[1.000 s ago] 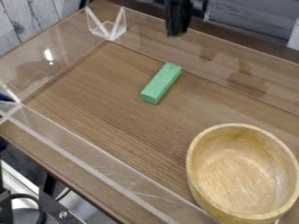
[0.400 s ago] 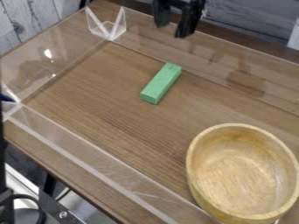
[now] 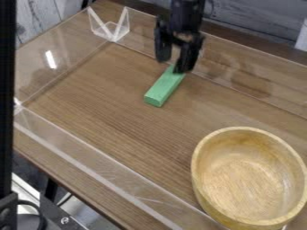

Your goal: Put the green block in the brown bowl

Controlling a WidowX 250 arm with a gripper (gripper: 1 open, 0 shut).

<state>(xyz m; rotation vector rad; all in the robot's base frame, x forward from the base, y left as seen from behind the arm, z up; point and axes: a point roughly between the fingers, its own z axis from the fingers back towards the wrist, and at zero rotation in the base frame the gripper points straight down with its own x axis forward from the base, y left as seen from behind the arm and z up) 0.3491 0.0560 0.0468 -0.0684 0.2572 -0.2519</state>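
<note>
I need to grab the green block by one end of its long body [image 3: 175, 76] next. Then I can drop the block into the brown bowl [image 3: 249, 175].
The green block [image 3: 163, 88] lies flat on the wooden table, a little left of the middle, its long axis running from upper right to lower left. My gripper [image 3: 175, 59] hangs just above the block's far end, pointing down, open, with one dark finger on each side and nothing between them. The brown bowl [image 3: 249, 175] sits at the lower right, round and of light wood, with nothing in it.
Clear plastic walls [image 3: 72, 135] run along the table's left and front edges. A small clear folded stand [image 3: 108, 24] is at the back left. A dark vertical bar [image 3: 6, 99] crosses the left edge of the view.
The gripper has come down from the top edge towards the green block and has gone from shut to open. The block and bowl have not moved.
</note>
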